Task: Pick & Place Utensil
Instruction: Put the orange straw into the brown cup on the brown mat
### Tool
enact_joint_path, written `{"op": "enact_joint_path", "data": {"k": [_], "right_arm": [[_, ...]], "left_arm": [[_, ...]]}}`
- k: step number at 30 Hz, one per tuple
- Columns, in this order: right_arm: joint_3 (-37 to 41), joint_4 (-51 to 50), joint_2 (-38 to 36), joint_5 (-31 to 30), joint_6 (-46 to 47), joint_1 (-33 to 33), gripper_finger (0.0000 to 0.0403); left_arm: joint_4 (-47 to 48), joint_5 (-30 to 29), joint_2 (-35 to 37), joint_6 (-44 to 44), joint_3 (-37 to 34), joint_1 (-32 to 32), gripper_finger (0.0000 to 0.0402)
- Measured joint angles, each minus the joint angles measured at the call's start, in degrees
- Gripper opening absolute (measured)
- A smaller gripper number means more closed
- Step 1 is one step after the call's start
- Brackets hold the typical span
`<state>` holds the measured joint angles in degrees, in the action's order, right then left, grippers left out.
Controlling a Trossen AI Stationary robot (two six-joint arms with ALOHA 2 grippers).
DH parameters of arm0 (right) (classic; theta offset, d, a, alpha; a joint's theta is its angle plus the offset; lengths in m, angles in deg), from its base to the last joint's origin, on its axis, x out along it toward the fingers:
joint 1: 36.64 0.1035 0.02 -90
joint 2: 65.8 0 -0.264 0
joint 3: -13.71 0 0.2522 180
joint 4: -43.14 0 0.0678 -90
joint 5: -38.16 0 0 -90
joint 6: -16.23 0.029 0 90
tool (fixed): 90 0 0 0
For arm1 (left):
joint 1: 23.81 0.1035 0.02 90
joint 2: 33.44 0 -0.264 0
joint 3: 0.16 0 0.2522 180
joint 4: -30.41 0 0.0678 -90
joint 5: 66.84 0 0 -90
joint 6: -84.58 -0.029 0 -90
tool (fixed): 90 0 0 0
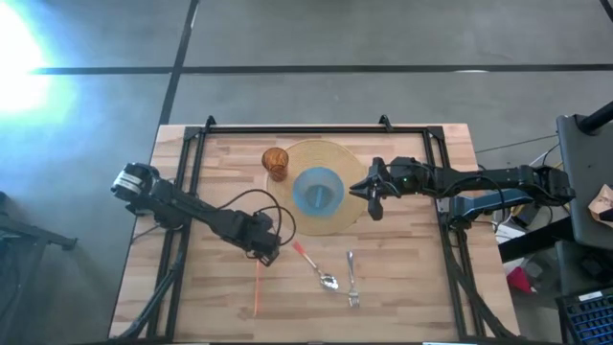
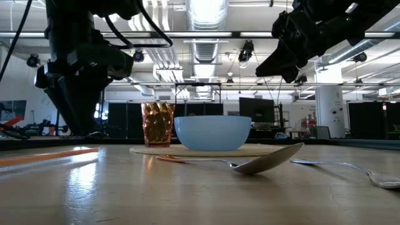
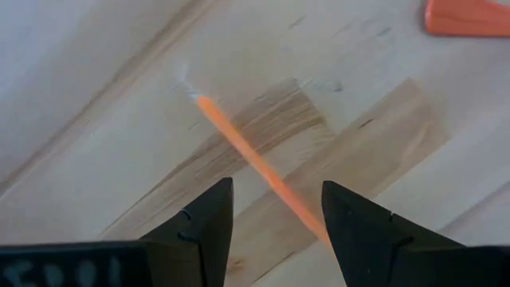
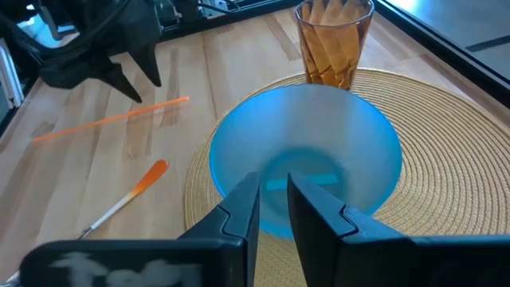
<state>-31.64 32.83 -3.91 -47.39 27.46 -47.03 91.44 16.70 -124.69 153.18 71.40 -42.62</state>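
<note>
I will reach the orange stick with my left gripper and grab it nearer the end [image 1: 258, 270] by the cup, so the stick's other end stays free to go into the amber cup [image 1: 276, 161].
A thin orange stick [image 3: 255, 163] lies flat on the wooden table, toward its near left [image 1: 257, 286]. My left gripper [image 3: 275, 227] hangs open just above the stick's far end, pointing down, one finger on either side of it and touching nothing. A spoon with an orange handle [image 1: 316, 268] and a metal fork [image 1: 351, 278] lie flat to the right of the stick. My right gripper [image 4: 272, 211] hovers beside the blue bowl [image 1: 317, 192], its fingers a narrow gap apart with nothing between them.
The blue bowl [image 4: 307, 143] and an amber cup [image 1: 276, 163] stand on a round woven placemat [image 1: 330, 158] at the table's far middle. A black rail frame [image 1: 287, 127] edges the table. Bare wood lies to the left of the stick.
</note>
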Motion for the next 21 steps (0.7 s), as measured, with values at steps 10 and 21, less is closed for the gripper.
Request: {"op": "enact_joint_path", "data": {"k": [10,21], "right_arm": [[0.00,-0.20,0.00,0.00,0.62,0.00,0.0075],[0.00,-0.22,0.01,0.00,0.76,0.00,0.0059]], "left_arm": [[-0.62,0.00,-2.62,0.08,0.02,0.00,0.0184],[-0.59,0.14,-4.77,-0.14,0.02,0.00,0.0183]]}}
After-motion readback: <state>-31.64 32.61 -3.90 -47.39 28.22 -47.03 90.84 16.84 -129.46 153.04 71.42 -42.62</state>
